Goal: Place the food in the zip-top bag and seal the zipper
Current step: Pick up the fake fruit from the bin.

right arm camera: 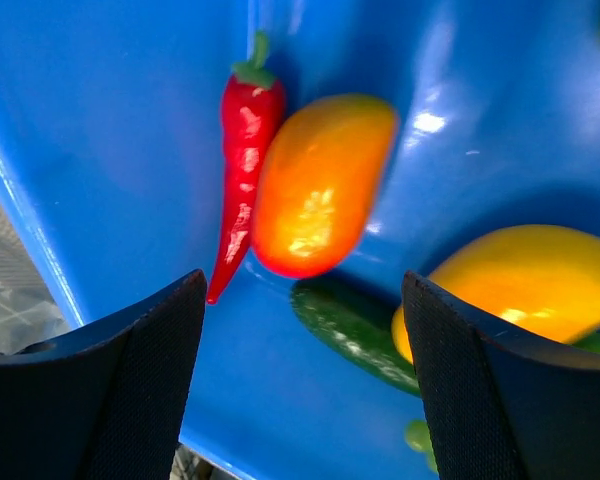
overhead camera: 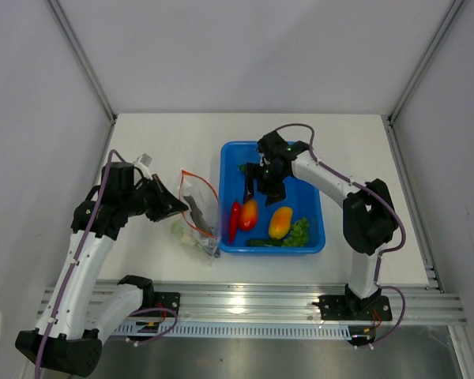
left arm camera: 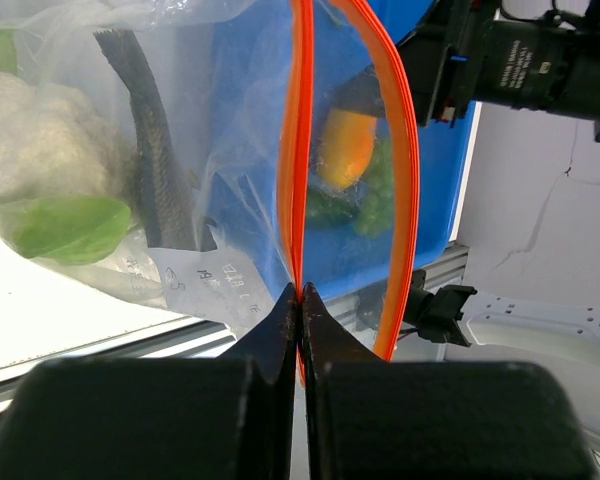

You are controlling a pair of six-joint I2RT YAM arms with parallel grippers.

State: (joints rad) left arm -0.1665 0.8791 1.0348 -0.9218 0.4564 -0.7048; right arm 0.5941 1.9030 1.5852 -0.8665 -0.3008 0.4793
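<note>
My right gripper needs to grab the orange fruit (right arm camera: 320, 185) across its narrow sides near its red end next. The fruit's other end will stay free to go into the open bag.
The clear zip-top bag (overhead camera: 202, 223) lies left of the blue tub, its red-orange zipper (left arm camera: 296, 150) spread open in a loop. My left gripper (overhead camera: 185, 208) is shut on one side of the zipper strip (left arm camera: 300, 292). The grey fish (left arm camera: 148, 140) and white cauliflower (left arm camera: 38, 140) are inside the bag. My right gripper (overhead camera: 261, 189) is open and empty above the tub. Below it lie the red chili (right arm camera: 242, 150), an orange fruit (right arm camera: 320, 185), a yellow fruit (right arm camera: 525, 285) and the long green vegetable (right arm camera: 352, 332). The green grapes (overhead camera: 300, 231) sit in the tub's near right corner.
The blue rectangular tub (overhead camera: 312, 193) stands mid-table, right of the bag. White walls and metal frame posts close in the back and sides. An aluminium rail (overhead camera: 245, 304) runs along the near edge by the arm bases.
</note>
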